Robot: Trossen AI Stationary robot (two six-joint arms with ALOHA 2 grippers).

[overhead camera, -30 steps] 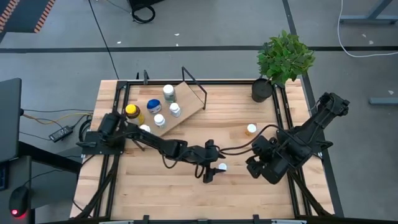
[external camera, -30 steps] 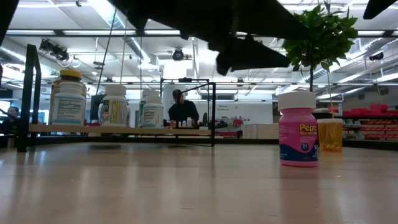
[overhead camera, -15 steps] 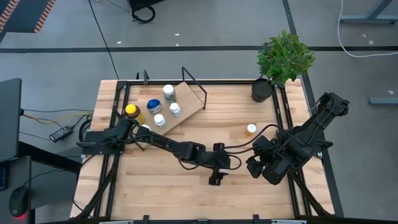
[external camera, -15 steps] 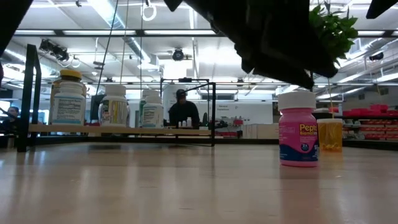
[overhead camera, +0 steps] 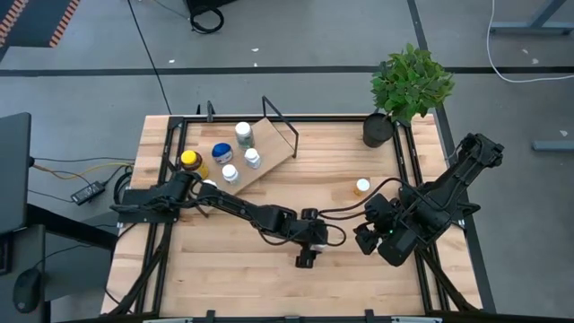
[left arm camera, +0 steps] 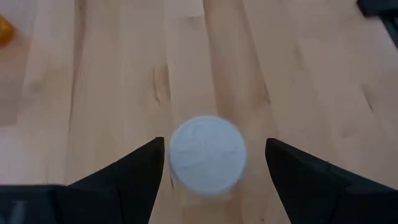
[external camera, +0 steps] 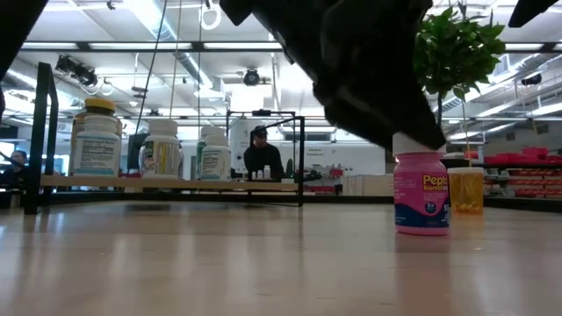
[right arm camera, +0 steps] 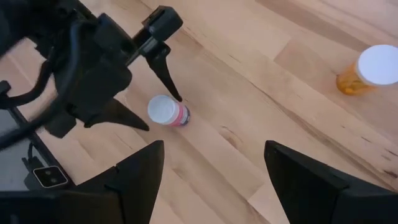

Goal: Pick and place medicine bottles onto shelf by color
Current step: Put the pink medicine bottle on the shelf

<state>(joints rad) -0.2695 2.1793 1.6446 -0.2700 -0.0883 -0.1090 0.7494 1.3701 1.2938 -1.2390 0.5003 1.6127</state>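
Next, my left gripper grabs the pink bottle by its white cap to stand it on the shelf with the others.
The pink bottle with a white cap stands upright on its base on the table; it also shows in the low view as the pink bottle and in the right wrist view as the pink bottle. My left gripper hangs over it, open, one finger on each side of the cap and clear of it. In the high view my left gripper hides the bottle. My right gripper waits open near the table's right edge. The shelf carries several bottles, a yellow-capped one and a blue one among them. The orange bottle stands alone on the table.
A black plant pot with a green plant stands at the far right corner. The shelf's black wire frame rises at its far end. A black rail runs along the table's right side. Bare wood lies along the near edge.
My left gripper has moved a little toward the table's right edge and come down over the pink bottle, so that its fingers now straddle the white cap. The bottle has stayed where it stood.
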